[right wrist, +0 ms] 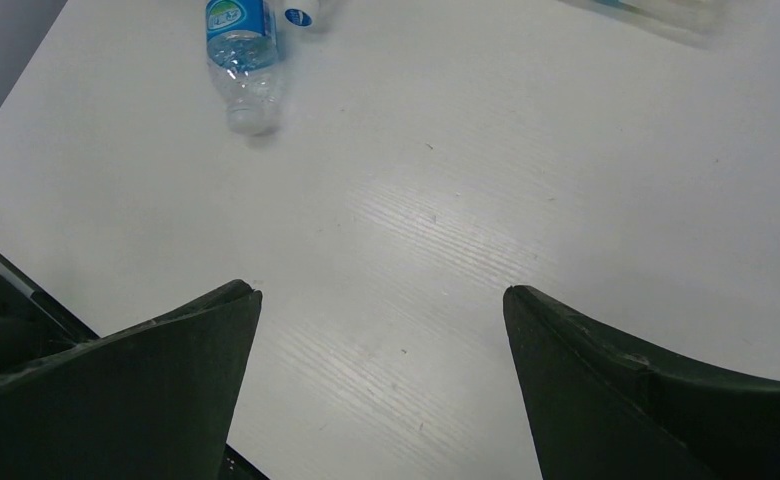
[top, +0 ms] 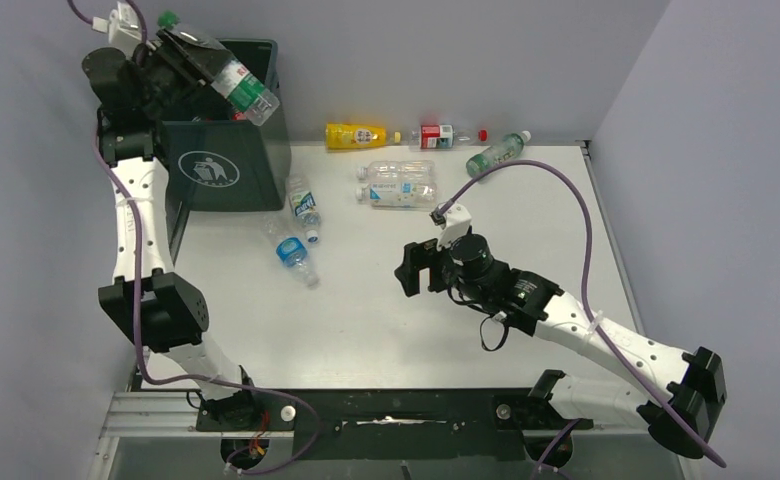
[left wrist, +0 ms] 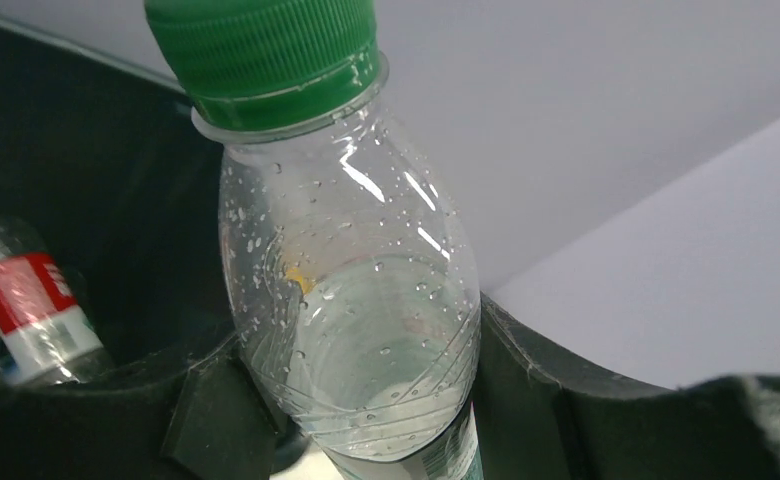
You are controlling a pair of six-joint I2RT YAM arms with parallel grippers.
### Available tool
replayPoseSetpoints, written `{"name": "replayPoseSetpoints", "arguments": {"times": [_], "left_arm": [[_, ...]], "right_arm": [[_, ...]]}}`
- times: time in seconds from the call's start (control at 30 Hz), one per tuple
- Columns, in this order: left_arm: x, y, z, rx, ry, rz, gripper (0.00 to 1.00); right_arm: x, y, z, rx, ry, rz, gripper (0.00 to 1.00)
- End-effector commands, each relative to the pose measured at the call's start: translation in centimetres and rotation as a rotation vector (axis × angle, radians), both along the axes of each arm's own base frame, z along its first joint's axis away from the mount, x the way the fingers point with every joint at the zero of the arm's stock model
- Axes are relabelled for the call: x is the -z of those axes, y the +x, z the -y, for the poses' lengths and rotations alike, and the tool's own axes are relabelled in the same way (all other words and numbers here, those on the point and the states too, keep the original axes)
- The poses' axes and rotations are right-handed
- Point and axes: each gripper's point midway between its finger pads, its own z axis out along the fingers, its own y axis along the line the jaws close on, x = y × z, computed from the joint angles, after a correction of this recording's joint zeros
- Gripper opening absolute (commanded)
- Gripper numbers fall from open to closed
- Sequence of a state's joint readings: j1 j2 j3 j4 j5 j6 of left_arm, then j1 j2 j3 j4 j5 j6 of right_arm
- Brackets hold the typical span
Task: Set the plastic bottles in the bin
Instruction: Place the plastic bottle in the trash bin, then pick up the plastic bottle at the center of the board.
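Observation:
The clear bottle's base juts over the bin's rim near a corner of the bin: if I opened my left gripper now, the bottle would end caught on that rim. I should move my left gripper about 5 cm to the left and about 4 cm outward first, then let go of the bottle.
My left gripper (top: 198, 58) is shut on a clear bottle with a green cap and green label (top: 246, 90), held tilted over the open top of the dark green bin (top: 228, 160). In the left wrist view the bottle (left wrist: 351, 300) sits between my fingers (left wrist: 216, 420), above the bin's dark inside (left wrist: 76, 150), where a red-labelled bottle (left wrist: 26, 320) lies. My right gripper (top: 413, 268) is open and empty over the middle of the table, also open in its wrist view (right wrist: 381, 300). Two blue-labelled bottles (top: 304, 208) (top: 294, 254) lie near the bin; one shows in the right wrist view (right wrist: 238, 45).
Along the back edge lie a yellow bottle (top: 356, 135), a red-labelled bottle (top: 436, 135) and a green-labelled bottle (top: 496, 153). Two clear bottles (top: 398, 170) (top: 398, 192) lie side by side in front of them. Grey walls enclose the white table (top: 526, 230).

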State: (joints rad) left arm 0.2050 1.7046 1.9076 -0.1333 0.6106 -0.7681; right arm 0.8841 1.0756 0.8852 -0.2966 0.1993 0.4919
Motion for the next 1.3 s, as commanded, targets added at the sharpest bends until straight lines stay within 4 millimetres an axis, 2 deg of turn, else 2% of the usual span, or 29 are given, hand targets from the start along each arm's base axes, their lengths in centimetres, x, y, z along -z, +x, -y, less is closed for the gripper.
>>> {"name": "replayPoseSetpoints", "arguments": {"times": [0.0, 0.07, 0.17, 0.37, 0.47, 0.53, 0.57, 0.67, 0.83, 0.9, 1.03, 1.17, 1.27], "left_arm": [[-5.2, 0.7, -2.7, -0.02, 0.007, 0.168, 0.5], [-5.4, 1.7, -3.8, -0.042, 0.01, 0.18, 0.5], [-4.3, 3.7, -5.2, -0.095, 0.033, 0.162, 0.51], [-1.5, 6.5, -8.0, -0.217, 0.122, 0.092, 0.65], [-0.7, 7.2, -8.9, -0.26, 0.154, 0.067, 0.7], [-0.5, 7.4, -9.4, -0.284, 0.17, 0.051, 0.81], [-0.4, 7.4, -9.6, -0.293, 0.174, 0.043, 0.83], [-0.5, 7.0, -9.7, -0.307, 0.187, 0.026, 0.84], [-1.4, 4.4, -8.9, -0.304, 0.184, 0.006, 0.85], [-2.8, 2.2, -7.7, -0.294, 0.187, 0.028, 0.85], [-3.2, -1.7, -5.3, -0.252, 0.187, 0.022, 0.85], [-2.0, -5.9, -2.4, -0.218, 0.194, -0.026, 0.85], [0.4, -8.6, -0.1, -0.227, 0.223, -0.085, 0.85]], "right_arm": [[-0.4, -0.1, -0.7, -0.003, 0.035, -0.001, 0.98], [-0.1, -0.2, -0.8, -0.002, 0.034, -0.013, 0.98], [0.4, -0.4, -0.9, -0.007, 0.029, -0.025, 0.98], [1.0, -0.5, -0.9, -0.004, 0.02, -0.038, 0.98], [1.4, -0.6, -0.9, -0.006, 0.016, -0.047, 0.98], [1.7, -0.7, -1.0, -0.009, 0.012, -0.054, 0.98], [1.9, -0.7, -1.1, -0.011, 0.01, -0.057, 0.98], [2.0, -0.6, -1.3, -0.014, 0.007, -0.061, 0.98], [2.3, -0.5, -1.6, -0.02, 0.005, -0.065, 0.98], [2.6, -0.5, -1.8, -0.024, 0.005, -0.07, 0.98], [2.9, -0.5, -2.2, -0.04, 0.006, -0.077, 0.97], [3.2, -0.7, -2.2, -0.041, 0.003, -0.079, 0.97], [3.6, -0.8, -2.3, -0.05, 0.0, -0.085, 0.96]]}}
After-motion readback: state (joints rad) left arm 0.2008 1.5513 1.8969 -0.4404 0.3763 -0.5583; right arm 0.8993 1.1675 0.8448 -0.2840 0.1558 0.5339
